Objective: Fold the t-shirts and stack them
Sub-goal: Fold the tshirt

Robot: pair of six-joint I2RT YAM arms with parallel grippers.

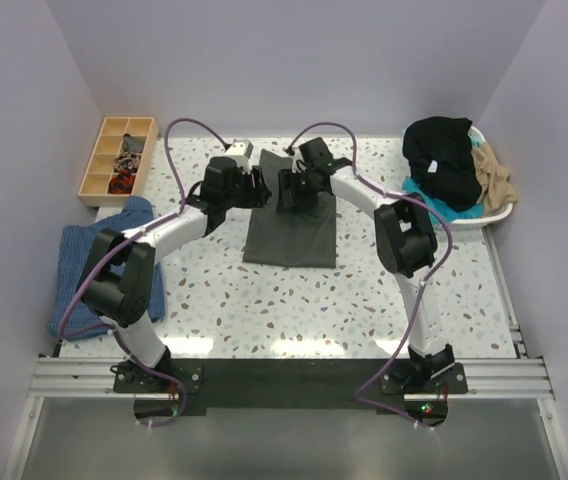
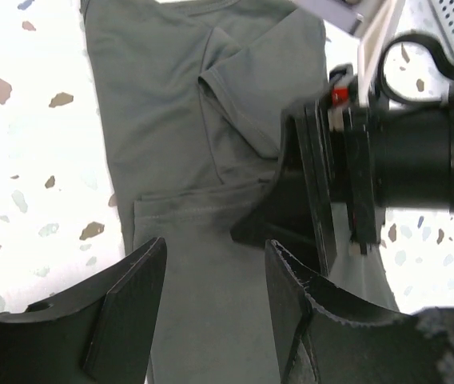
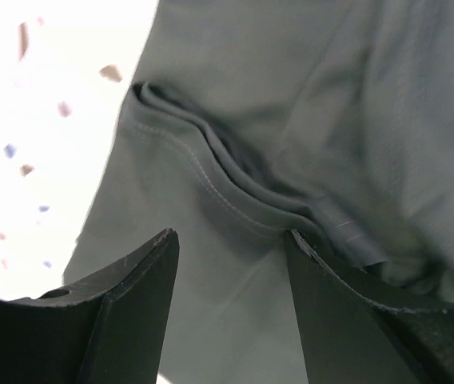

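Note:
The robot's right gripper will next grab the charcoal-grey t-shirt's near-edge corner (image 1: 332,263), so that the t-shirt gets folded evenly and the opposite corner stays for the left gripper.
A dark charcoal-grey t-shirt (image 1: 291,236) lies partly folded as a narrow strip on the table's far middle. It fills the left wrist view (image 2: 179,120) and the right wrist view (image 3: 291,96), where its stitched folded edges show. My left gripper (image 1: 261,187) is open, well above the shirt's left part. My right gripper (image 1: 286,190) is open, low over the shirt's middle beside it. Black (image 1: 444,155), teal (image 1: 442,207) and tan (image 1: 494,175) shirts are heaped at the back right.
A white basket (image 1: 502,210) holds the heap at the back right. A wooden divided tray (image 1: 116,158) with small items stands at the back left. A blue knitted cloth (image 1: 84,262) lies at the left edge. Purple cables loop over both arms.

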